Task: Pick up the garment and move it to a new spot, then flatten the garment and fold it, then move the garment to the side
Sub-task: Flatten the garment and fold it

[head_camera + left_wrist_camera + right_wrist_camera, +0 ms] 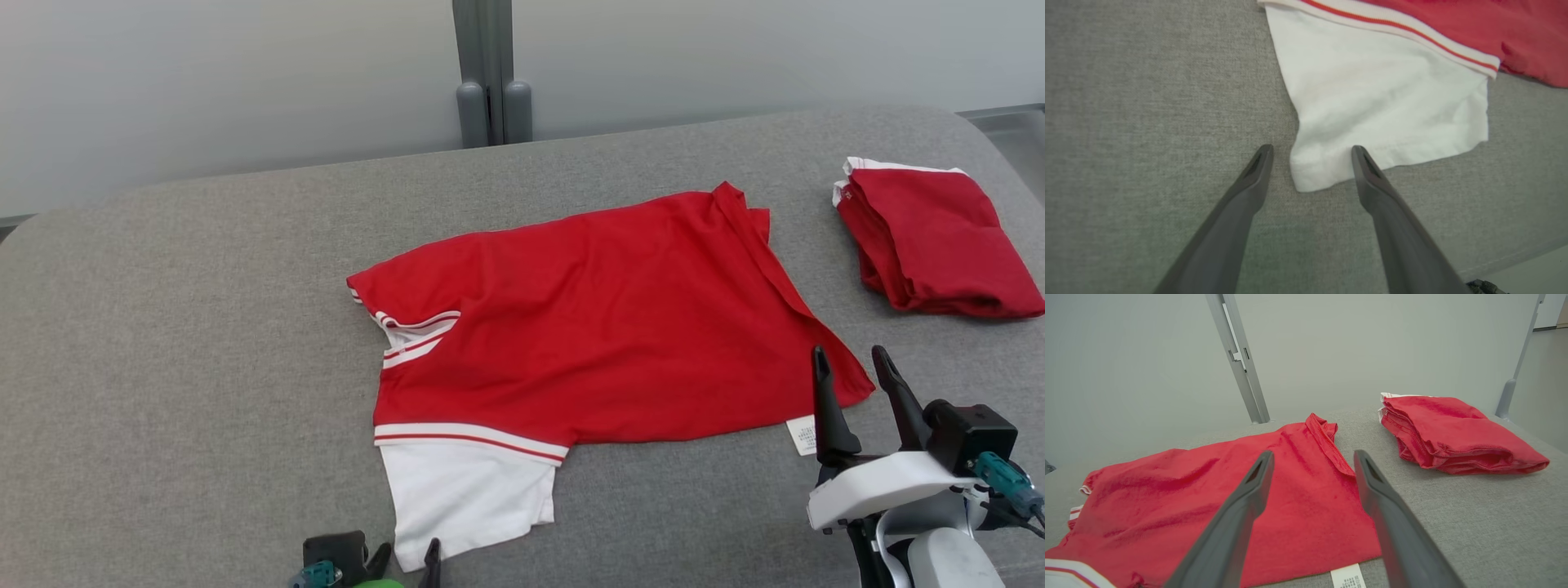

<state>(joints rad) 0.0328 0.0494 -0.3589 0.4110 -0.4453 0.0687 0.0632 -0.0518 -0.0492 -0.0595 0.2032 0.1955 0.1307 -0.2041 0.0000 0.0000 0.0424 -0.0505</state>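
Observation:
My right gripper grabs the garment [604,327] by its hem corner near the care label next, to flatten it for folding.
The garment [604,327] is a red shirt with white-and-red trim, lying mostly flat on the grey fabric surface [204,327]. Its white sleeve [1384,102] points toward the near edge. My left gripper [406,557] is open at the bottom of the head view. In the left wrist view this gripper [1311,151] straddles the sleeve's near corner, one finger on each side. My right gripper [849,355] is open just above the shirt's right hem corner. In the right wrist view, this gripper [1313,454] looks along the red cloth [1208,498].
A second red garment [939,237], folded into a stack [1453,433], lies at the far right of the surface. A white care label [802,434] sticks out at the shirt's near right corner. A grey post [492,73] stands behind the surface against a pale wall.

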